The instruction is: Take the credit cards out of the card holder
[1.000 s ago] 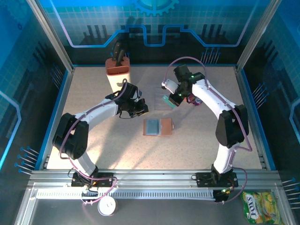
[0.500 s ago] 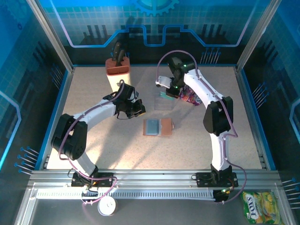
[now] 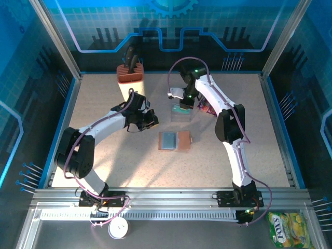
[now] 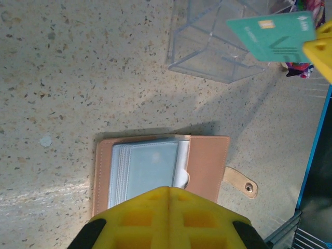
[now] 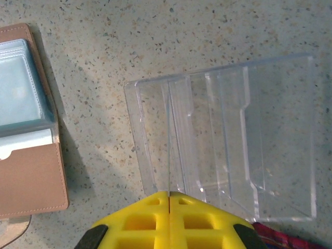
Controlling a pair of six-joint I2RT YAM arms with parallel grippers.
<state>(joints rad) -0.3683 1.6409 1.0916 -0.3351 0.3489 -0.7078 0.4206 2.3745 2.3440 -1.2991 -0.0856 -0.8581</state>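
I need to keep holding the teal credit card [image 4: 270, 36] with my right gripper and should move it about 5 cm back toward my base and lower it about 5 cm before letting go, because it hangs past the stand's slot nearest the card holder and would end up outside that slot.
The card holder [image 3: 175, 140] lies open on the table, tan outside with blue-grey sleeves; it also shows in the left wrist view [image 4: 205, 161] and at the left edge of the right wrist view [image 5: 31, 181]. My right gripper [image 3: 182, 104] [image 5: 169, 193] is shut on a teal credit card [image 4: 270, 36], which shows edge-on as a thin line [image 5: 168, 145] above a clear plastic stand [image 5: 233, 140]. My left gripper [image 3: 147, 120] [image 4: 168, 188] is shut and holds nothing. It hovers left of the card holder and behind it.
The clear stand [image 3: 180, 115] sits behind the card holder. A purple snack packet [image 3: 210, 109] lies to its right. A brown-topped block [image 3: 130, 78] stands at the back left. The enclosure's blue rails border the table.
My right gripper has carried the teal card left and back, from beside the snack packet to over the clear stand. My left gripper has drifted slightly left. The card holder has not moved.
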